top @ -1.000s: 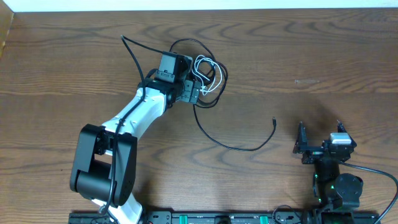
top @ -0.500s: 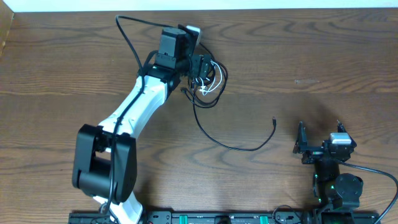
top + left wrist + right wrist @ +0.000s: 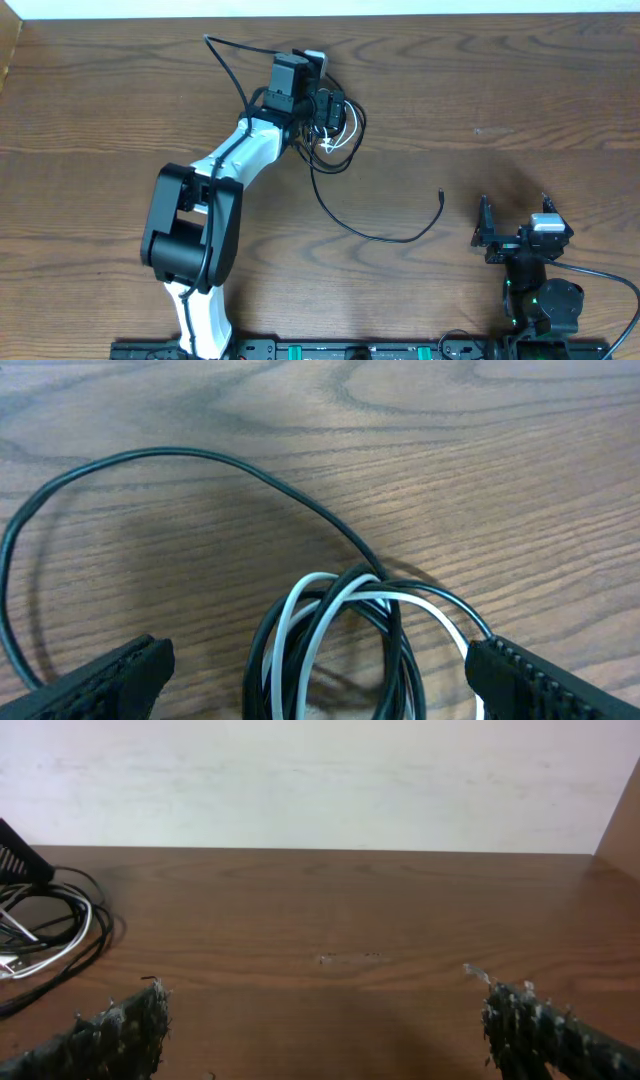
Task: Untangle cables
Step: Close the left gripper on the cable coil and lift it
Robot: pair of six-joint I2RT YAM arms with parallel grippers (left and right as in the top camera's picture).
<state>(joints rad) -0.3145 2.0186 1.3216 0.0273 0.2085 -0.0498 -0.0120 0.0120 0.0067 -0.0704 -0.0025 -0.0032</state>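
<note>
My left gripper should next grab the black and white loops of the tangle together. The trailing piece of black cable then stays free for my right gripper to untangle.
The cables lie tangled at the far middle of the table. The short white cable (image 3: 341, 136) (image 3: 280, 660) is looped through coils of the long black cable (image 3: 352, 229) (image 3: 170, 452). One black strand trails toward the front and ends in a small plug (image 3: 441, 194). My left gripper (image 3: 328, 110) (image 3: 325, 685) hangs open over the tangle, a finger on each side of the loops and gripping nothing. My right gripper (image 3: 513, 226) (image 3: 335, 1040) rests open at the front right, far from the tangle (image 3: 45, 932), with nothing between its fingers.
The brown wooden table (image 3: 520, 100) ends at a pale wall (image 3: 320, 780) behind the tangle. A thicker black arm cable (image 3: 228, 68) arches off the left wrist. The left arm's elbow (image 3: 190, 225) stands over the front left of the table.
The left arm has swung so that its elbow sits further right, and its gripper has moved from the tangle's left side to above it. The right arm has not moved.
</note>
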